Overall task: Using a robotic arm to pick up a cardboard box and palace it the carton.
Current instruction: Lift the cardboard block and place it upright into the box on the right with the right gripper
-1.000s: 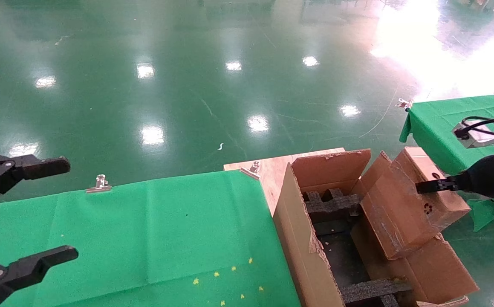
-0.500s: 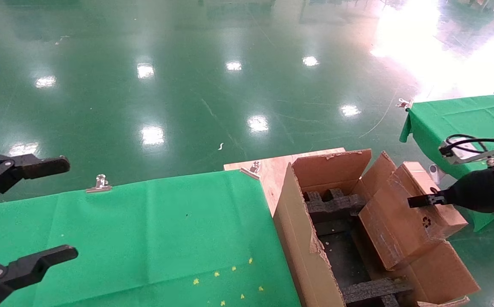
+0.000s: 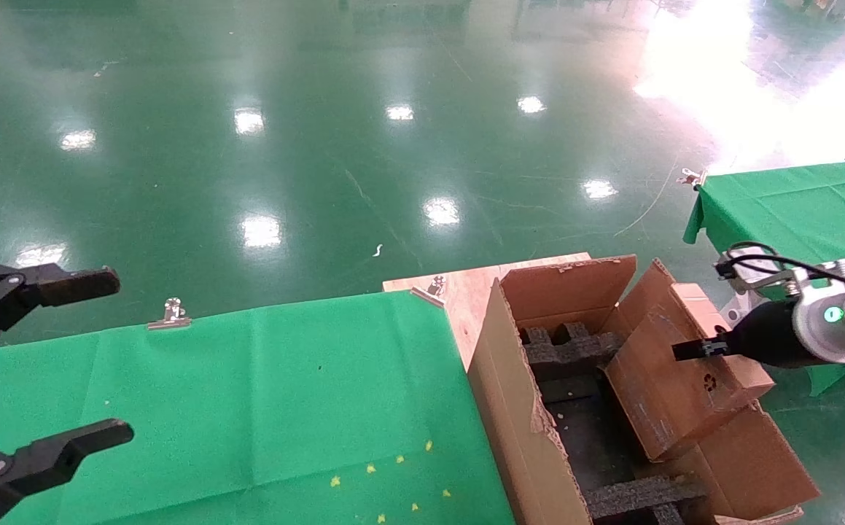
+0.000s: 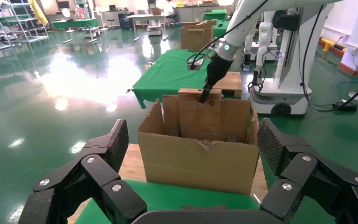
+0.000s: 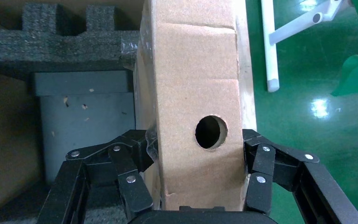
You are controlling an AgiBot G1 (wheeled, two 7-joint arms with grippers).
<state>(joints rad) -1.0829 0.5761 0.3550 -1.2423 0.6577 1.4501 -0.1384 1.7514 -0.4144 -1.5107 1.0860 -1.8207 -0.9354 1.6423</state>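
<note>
The box's lower edge (image 3: 653,456) is tilted and hangs high above the carton's dark bottom. I need to lower the small cardboard box (image 3: 674,379) first, because it would fall if I opened my right gripper now.
The small brown cardboard box (image 3: 674,379) hangs tilted over the open carton (image 3: 517,408), its low end inside the carton against the right-hand flap. My right gripper (image 3: 706,346), on the white robotic arm (image 3: 841,317), is shut on the box's upper narrow end. In the right wrist view the fingers (image 5: 137,149) clamp both faces of the box (image 5: 198,84) beside its round hole (image 5: 211,132). My left gripper (image 3: 119,357) is open and empty at the far left. The left wrist view shows its wide jaws (image 4: 193,140) facing the carton (image 4: 196,163).
Black foam inserts (image 3: 575,350) sit at the carton's far and near ends. The carton stands on a wooden board (image 3: 466,288) beside a green-clothed table (image 3: 247,394) with metal clips (image 3: 172,313). A second green table (image 3: 794,204) is at the right.
My right gripper has carried the cardboard box leftward and lower, further over and into the carton. The left gripper has not moved.
</note>
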